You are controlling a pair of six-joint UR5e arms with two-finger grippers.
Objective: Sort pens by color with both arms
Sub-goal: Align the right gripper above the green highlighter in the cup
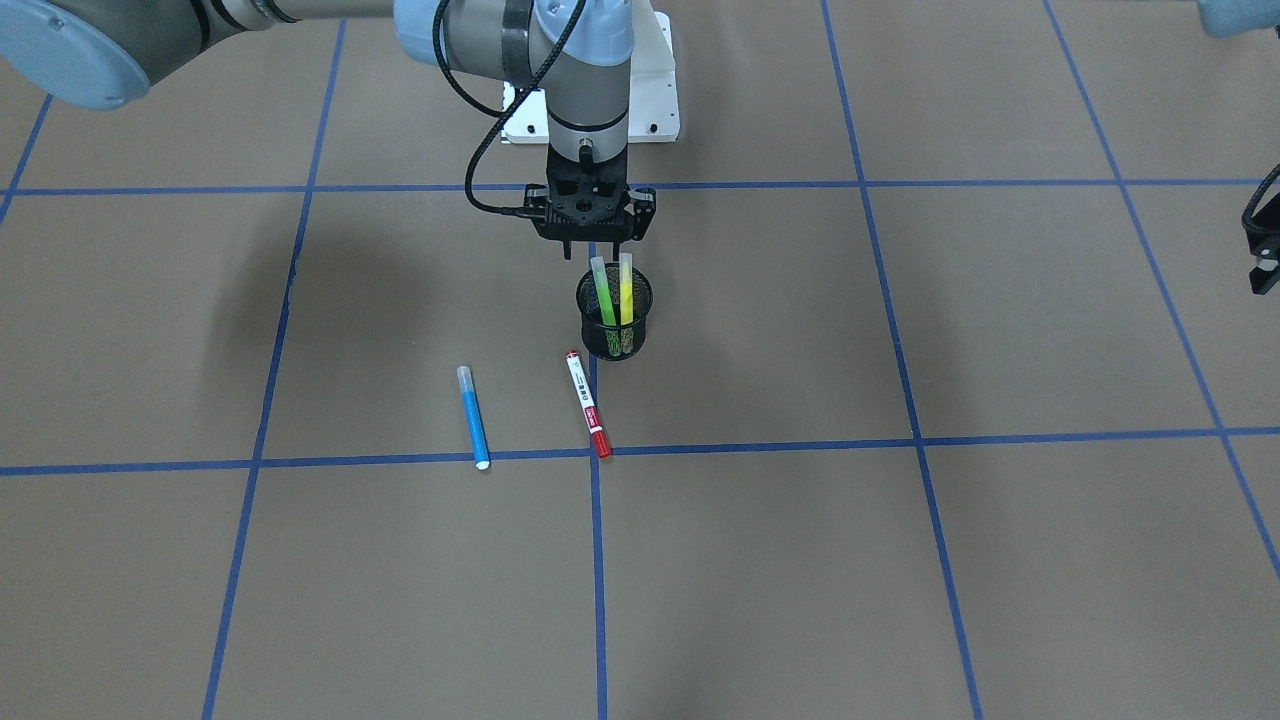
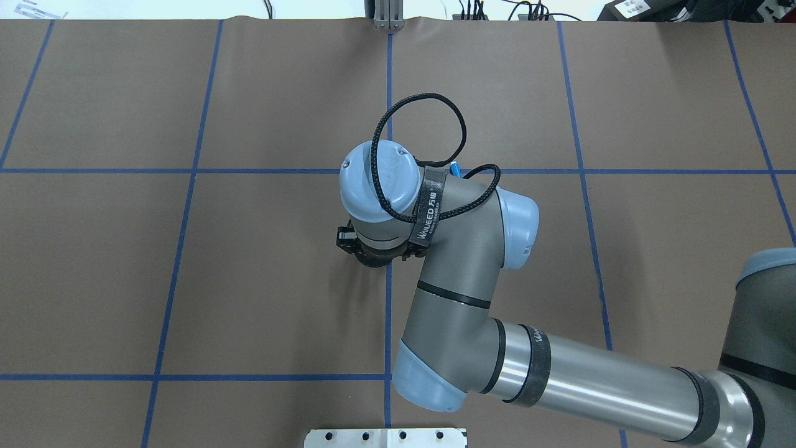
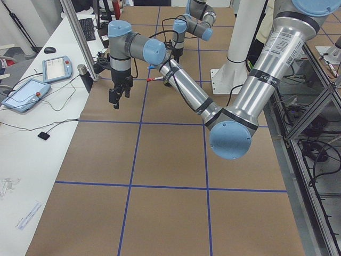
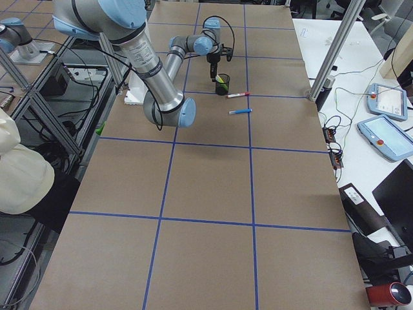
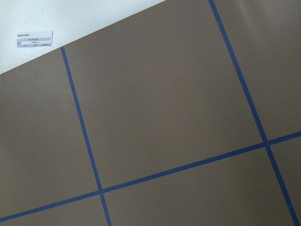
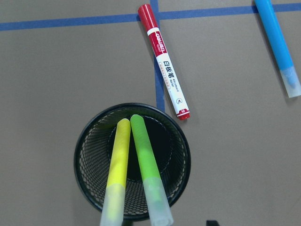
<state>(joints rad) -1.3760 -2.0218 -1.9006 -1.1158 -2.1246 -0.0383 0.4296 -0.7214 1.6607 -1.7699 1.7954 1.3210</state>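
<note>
My right gripper grabs the green pen (image 1: 605, 298) by its pale cap (image 1: 597, 266) next, to sort the pens by color.
My right gripper (image 1: 592, 247) hangs open and empty just above the black mesh cup (image 1: 612, 345). A green pen (image 1: 605, 298) and a yellow pen (image 1: 626, 295) stand in the cup, pale caps up. In the right wrist view the green pen (image 6: 143, 155) and yellow pen (image 6: 117, 160) lean side by side in the cup (image 6: 81, 165). The white pen with red ends (image 1: 587, 402) lies on the table beside the cup, and the blue pen (image 1: 473, 417) lies further to the view's left. My left gripper (image 1: 1265, 270) is far off at the table's side, open and empty.
Blue tape lines divide the brown table into squares. The white pedestal base (image 1: 650, 100) stands behind the cup. In the overhead view my right arm (image 2: 460, 267) covers the cup and most of the pens. A paper label (image 5: 34, 39) lies past the table's edge under my left wrist.
</note>
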